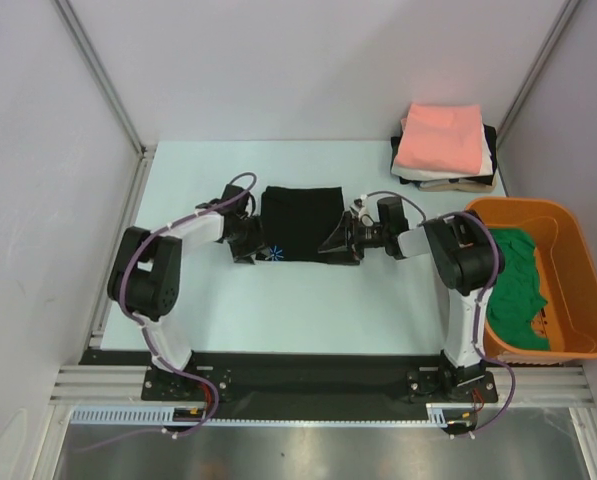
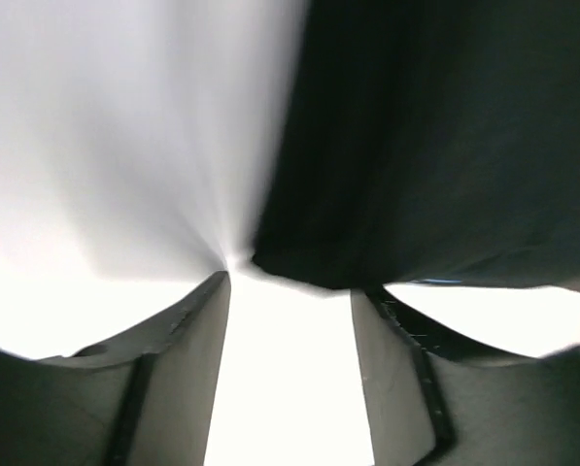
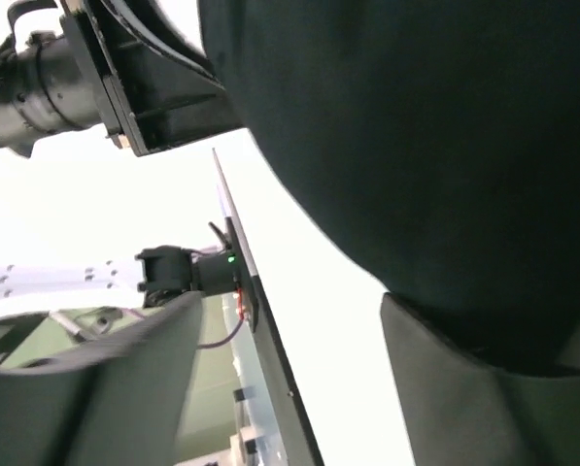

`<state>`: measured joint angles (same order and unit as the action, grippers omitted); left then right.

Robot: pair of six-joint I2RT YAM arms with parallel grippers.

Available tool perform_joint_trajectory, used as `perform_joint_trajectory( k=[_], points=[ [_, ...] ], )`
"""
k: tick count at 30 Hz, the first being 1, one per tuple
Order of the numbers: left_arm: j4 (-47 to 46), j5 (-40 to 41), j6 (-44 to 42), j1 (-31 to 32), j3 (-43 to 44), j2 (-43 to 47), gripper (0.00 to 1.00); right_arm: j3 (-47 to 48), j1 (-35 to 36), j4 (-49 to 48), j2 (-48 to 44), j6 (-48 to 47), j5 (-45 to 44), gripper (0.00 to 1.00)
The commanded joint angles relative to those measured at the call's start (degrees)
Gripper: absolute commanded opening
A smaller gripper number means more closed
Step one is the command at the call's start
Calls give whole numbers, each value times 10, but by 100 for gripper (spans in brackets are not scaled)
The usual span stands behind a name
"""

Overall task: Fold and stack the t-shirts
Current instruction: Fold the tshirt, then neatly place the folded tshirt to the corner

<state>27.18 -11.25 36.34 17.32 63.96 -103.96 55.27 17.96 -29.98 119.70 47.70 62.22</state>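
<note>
I will next grab the folded black t-shirt with my right gripper, by its side away from the starburst, to lay it on the stack.
A black t-shirt (image 1: pixel 300 222) lies folded in a rectangle at the table's middle, with its blue-white starburst (image 1: pixel 275 252) at the near left corner. My left gripper (image 1: pixel 252 245) is at that corner, low on the table. In the left wrist view its jaws (image 2: pixel 290 286) are open, with the shirt's edge (image 2: pixel 435 136) just beyond the fingertips. My right gripper (image 1: pixel 336 243) is at the shirt's near right corner. Its jaws (image 3: pixel 290 301) are open, and black cloth (image 3: pixel 416 126) lies over the right finger's tip.
A folded stack stands at the back right, a salmon-pink shirt (image 1: pixel 440 138) on top of white, black and tan ones. An orange tub (image 1: pixel 558 225) at the right edge holds a crumpled green shirt (image 1: pixel 516 285). White walls enclose the table.
</note>
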Motion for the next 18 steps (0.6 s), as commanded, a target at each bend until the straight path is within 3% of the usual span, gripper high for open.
perform_joint_trajectory(
  k=[1, 3, 5, 8, 14, 18],
  points=[
    [110, 130, -60, -10, 26, 64, 59, 35, 16, 156, -97, -84, -77, 83],
    [140, 155, -90, -2, 46, 97, 66, 77, 16, 284, -158, -155, -129, 92],
    [166, 161, -117, 6, 54, 154, 68, 136, 9, 398, -187, -212, -169, 94],
    [161, 147, -130, 8, 16, 254, 70, 181, -20, 464, -195, -248, -252, 96],
    [169, 148, -135, 8, -59, 417, 70, 250, -85, 485, -110, -264, -290, 96],
    [144, 148, -161, 8, -118, 543, 71, 308, -102, 468, -22, -251, -271, 95]
  ],
)
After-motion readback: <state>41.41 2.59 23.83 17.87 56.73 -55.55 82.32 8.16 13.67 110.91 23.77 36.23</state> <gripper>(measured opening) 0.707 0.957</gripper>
